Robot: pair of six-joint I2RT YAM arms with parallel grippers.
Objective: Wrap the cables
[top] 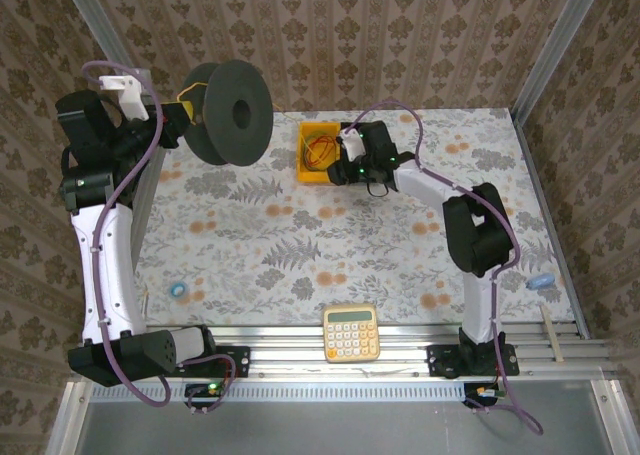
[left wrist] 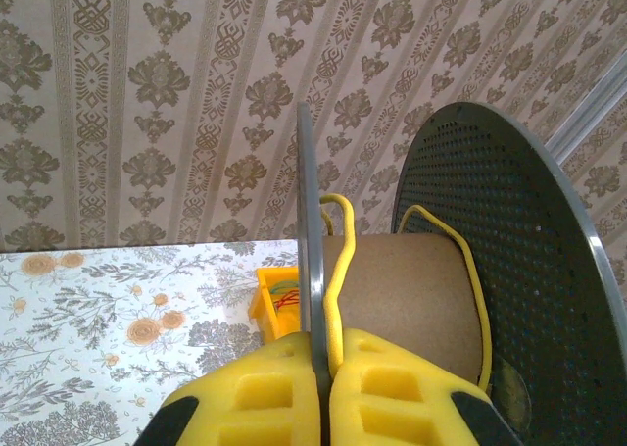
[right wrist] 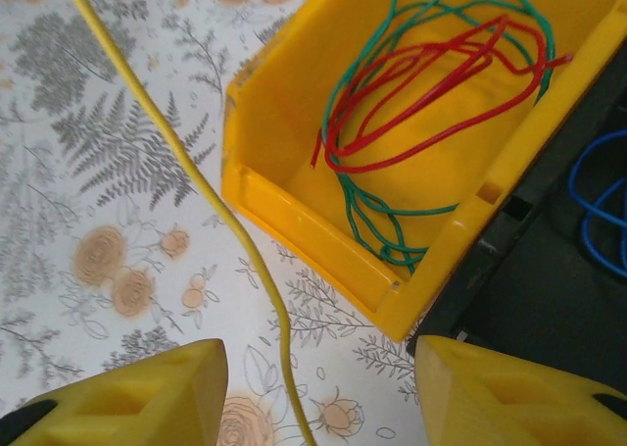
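I will next pinch the yellow cable (right wrist: 196, 176) with my right gripper on its loose part (right wrist: 291, 383), away from the spool. That will leave length to wrap around the spool's core.
My left gripper (left wrist: 324, 368) is shut on the thin grey flange edge (left wrist: 307, 240) of a black spool (top: 236, 111), held up above the table's far left. The yellow cable (left wrist: 339, 270) is pinched beside that flange between the foam pads. It loops loosely over the cardboard core (left wrist: 402, 289) to the perforated far flange (left wrist: 500, 270). My right gripper (right wrist: 318, 407) hangs open over the table beside the yellow bin (right wrist: 294, 216). The cable (right wrist: 196, 176) hangs above the tablecloth and runs between the open fingers, touching neither.
The yellow bin (top: 318, 153) holds red (right wrist: 431, 83) and green (right wrist: 377, 225) wire coils. A black box with a blue coil (right wrist: 600, 211) sits right of it. A calculator (top: 351, 333) rests on the front rail. A blue ring (top: 179, 290) lies front left.
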